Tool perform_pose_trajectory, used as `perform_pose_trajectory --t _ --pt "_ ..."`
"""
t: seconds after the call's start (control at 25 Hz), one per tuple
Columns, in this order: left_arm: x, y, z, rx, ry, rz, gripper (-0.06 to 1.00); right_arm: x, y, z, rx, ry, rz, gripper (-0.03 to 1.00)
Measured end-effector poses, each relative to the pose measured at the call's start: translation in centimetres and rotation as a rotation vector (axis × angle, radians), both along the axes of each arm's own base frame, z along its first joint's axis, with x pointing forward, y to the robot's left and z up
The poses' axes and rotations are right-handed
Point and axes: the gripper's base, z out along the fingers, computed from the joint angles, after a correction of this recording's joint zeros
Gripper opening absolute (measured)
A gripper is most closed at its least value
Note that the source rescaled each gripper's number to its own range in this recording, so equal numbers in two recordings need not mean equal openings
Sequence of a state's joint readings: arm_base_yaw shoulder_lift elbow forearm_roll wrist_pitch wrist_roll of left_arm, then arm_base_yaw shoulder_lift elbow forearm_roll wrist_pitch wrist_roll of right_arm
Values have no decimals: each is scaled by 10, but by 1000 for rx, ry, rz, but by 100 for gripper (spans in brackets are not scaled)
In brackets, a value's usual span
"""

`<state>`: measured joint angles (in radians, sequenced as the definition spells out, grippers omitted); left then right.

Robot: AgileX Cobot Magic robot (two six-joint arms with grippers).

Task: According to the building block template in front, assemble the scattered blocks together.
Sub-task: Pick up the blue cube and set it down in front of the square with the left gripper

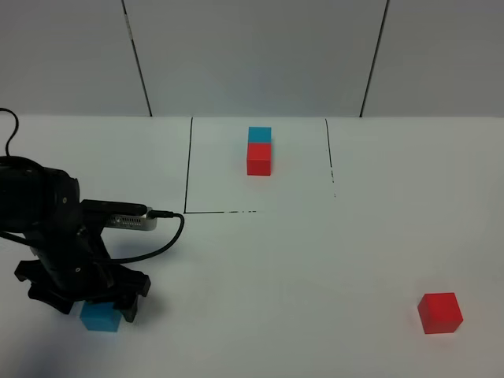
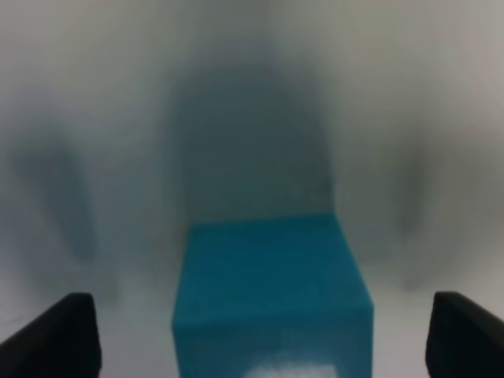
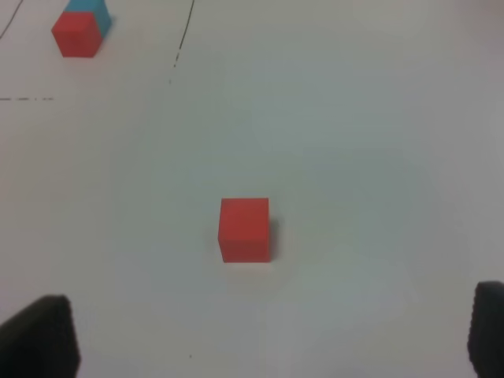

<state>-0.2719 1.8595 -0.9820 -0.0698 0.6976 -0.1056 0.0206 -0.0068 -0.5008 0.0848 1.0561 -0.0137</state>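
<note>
Next, my left gripper grabs the loose cyan-blue cube by its opposite sides, to match the template [image 1: 259, 151].
The template [image 1: 259, 151] is a cyan-blue cube joined to a red cube inside a thin black outline at the far middle of the table; it also shows far off in the right wrist view [image 3: 79, 30]. A loose cyan-blue cube [image 1: 100, 317] lies at the near left. My left gripper [image 2: 270, 337] is lowered over this blue cube [image 2: 272, 291], open, with a dark fingertip on each side and a gap to both. The loose red cube [image 1: 439, 312] sits at the near right. My right gripper [image 3: 264, 331] hangs open above and short of the red cube [image 3: 245, 229].
The left arm [image 1: 55, 236] and its black cable [image 1: 161, 244] hang over the near left of the white table. The black outline's lines [image 1: 189, 165] mark the table top. A grey panelled wall [image 1: 252, 55] stands behind the table.
</note>
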Motion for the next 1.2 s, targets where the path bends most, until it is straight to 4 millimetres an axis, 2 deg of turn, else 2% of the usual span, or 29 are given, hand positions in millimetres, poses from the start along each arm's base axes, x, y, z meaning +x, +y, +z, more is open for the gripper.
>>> perform_pose_trajectory --t 0.2,0.32,0.48,0.56,0.72,0.8,0.92,1.04,1.2 --pt "2 -2 -16 -9 27 20 73 0 0 0 0 0 0 100" --pt "3 -2 -17 -11 19 21 61 0 0 0 0 0 0 100" --pt "3 -2 -17 -11 17 21 29 0 0 0 0 0 0 100" --pt "4 -3 -16 -11 20 21 2 0 0 0 0 0 0 100" --pt "12 -5 -4 -10 50 -1 0 0 0 0 0 0 0 100" --pt "21 -8 10 -16 58 -65 0 0 0 0 0 0 0 100" --pt "42 -17 45 -39 1 -195 0 0 0 0 0 0 0 100" --pt "58 -33 79 -46 -94 -432 0 0 0 0 0 0 0 100" --pt "65 -69 103 -37 -206 -819 0 0 0 0 0 0 0 100"
